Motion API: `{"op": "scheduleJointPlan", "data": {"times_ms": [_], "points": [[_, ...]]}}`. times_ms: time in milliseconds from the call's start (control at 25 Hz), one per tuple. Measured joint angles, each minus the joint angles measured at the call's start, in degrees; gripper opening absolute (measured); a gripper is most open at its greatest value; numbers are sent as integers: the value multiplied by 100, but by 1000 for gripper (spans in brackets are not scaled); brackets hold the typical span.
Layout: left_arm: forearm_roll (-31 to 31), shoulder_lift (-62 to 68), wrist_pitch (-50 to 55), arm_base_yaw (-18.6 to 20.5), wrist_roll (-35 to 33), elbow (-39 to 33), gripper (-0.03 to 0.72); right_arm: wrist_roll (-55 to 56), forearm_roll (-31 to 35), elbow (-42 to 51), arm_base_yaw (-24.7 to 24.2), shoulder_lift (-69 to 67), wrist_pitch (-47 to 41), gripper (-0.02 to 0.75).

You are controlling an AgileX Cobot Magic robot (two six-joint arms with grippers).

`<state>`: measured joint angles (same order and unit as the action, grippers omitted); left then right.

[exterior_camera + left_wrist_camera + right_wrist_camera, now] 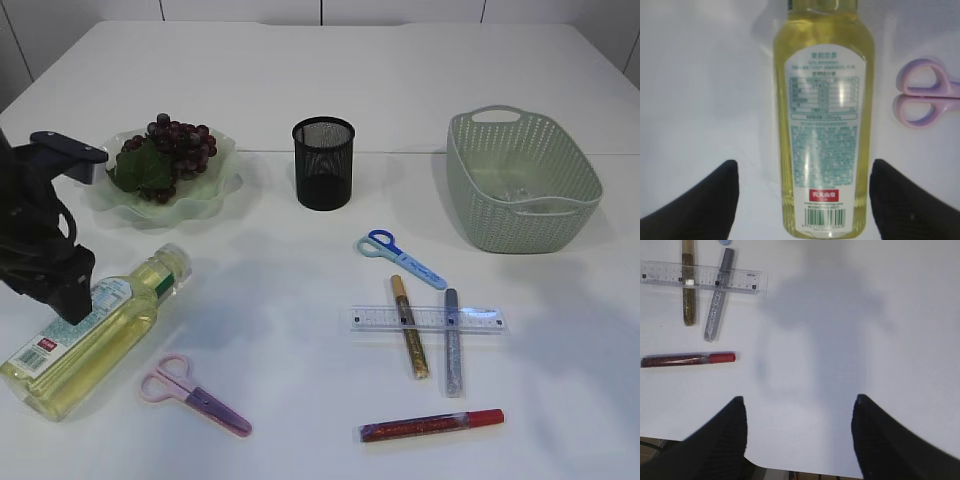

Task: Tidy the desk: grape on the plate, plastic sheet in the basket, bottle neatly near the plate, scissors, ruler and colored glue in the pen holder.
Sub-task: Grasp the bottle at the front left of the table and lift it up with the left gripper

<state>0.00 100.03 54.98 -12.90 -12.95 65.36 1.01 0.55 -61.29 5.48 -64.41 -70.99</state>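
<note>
I next need to take hold of the bottle of yellow liquid by its labeled body (75, 330) with my left gripper, to stand it neatly near the plate (215, 195).
A bottle (90, 335) of yellow liquid lies on its side at the front left. My left gripper (68, 298) is open just above it; in the left wrist view its fingers (802, 172) straddle the bottle's (822, 100) base end without touching. The grape (172, 148) bunch lies on the pale green plate (215, 195). The black mesh pen holder (323, 163) stands mid-table. Blue scissors (400, 257), pink scissors (195, 395), a clear ruler (480, 320) over gold glue (409, 328) and silver glue (452, 343), and red glue (432, 425) lie on the table. My right gripper (800, 402) is open and empty.
The green basket (470, 180) stands at the back right; something clear seems to lie inside, but I cannot tell what. The right gripper hovers near the table's front edge (790, 471), right of the red glue (687, 359). The pink scissors' handles (925, 92) lie beside the bottle.
</note>
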Motion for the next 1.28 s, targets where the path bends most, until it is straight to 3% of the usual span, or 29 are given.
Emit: {"op": "scheduleJointPlan", "data": {"times_ms": [1280], "points": [[-241,629,-338,-9,-248,23,593,-38,133,0,0,21,-13,512]]}}
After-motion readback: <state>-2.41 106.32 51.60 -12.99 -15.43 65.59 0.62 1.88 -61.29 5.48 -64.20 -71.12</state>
